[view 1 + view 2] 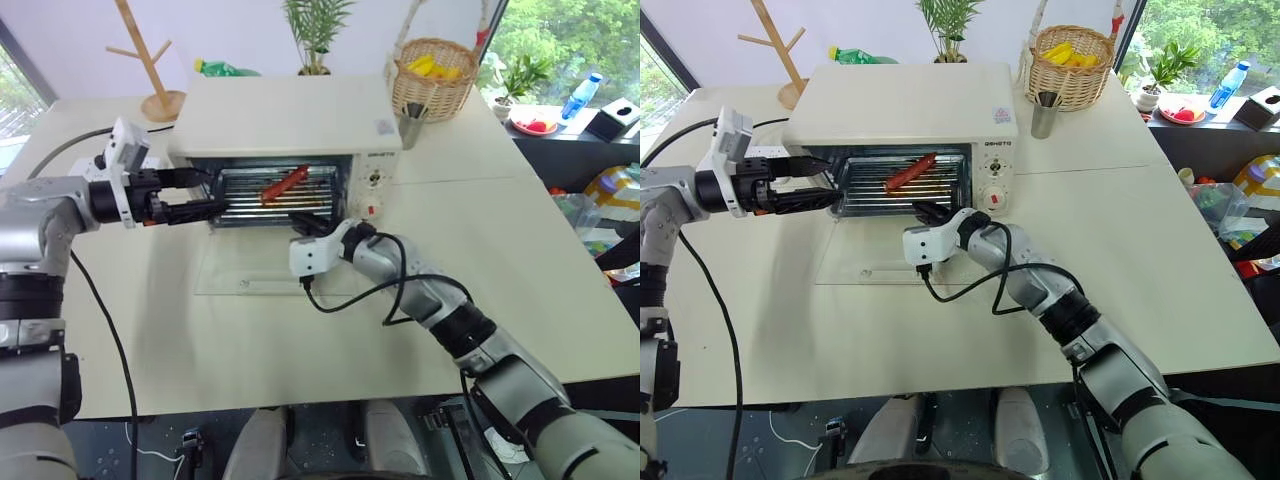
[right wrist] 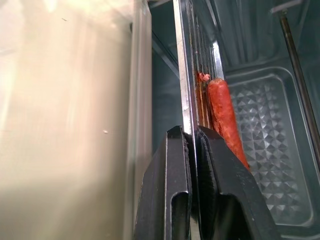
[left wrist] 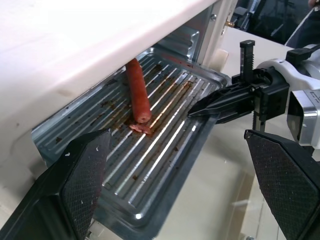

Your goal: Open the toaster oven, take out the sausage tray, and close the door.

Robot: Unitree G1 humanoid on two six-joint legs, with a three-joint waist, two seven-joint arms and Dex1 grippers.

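The tray's rim sticks out, while the oven's sides close in around the rest of the tray (image 3: 165, 150), so my left gripper should grip the tray by its rim next.
The cream-white toaster oven (image 1: 290, 120) stands open at the back of the table. Its glass door (image 1: 240, 272) lies flat on the table in front of it. The ridged silvery sausage tray (image 3: 165, 150) sticks partly out of the opening, with one red sausage (image 1: 284, 184) lying on it. My right gripper (image 1: 305, 220) is shut on the tray's front rim (image 2: 185, 75), near its right end. My left gripper (image 1: 217, 191) is open at the left side of the opening, pointing at the tray's left end, with nothing between its fingers (image 3: 75, 185).
A wicker basket (image 1: 433, 75) and a metal cup (image 1: 411, 128) stand behind the oven on the right. A wooden rack (image 1: 155, 60) and a green bottle (image 1: 225, 68) are at the back left. A black cable (image 1: 350, 300) loops over the table by my right wrist.
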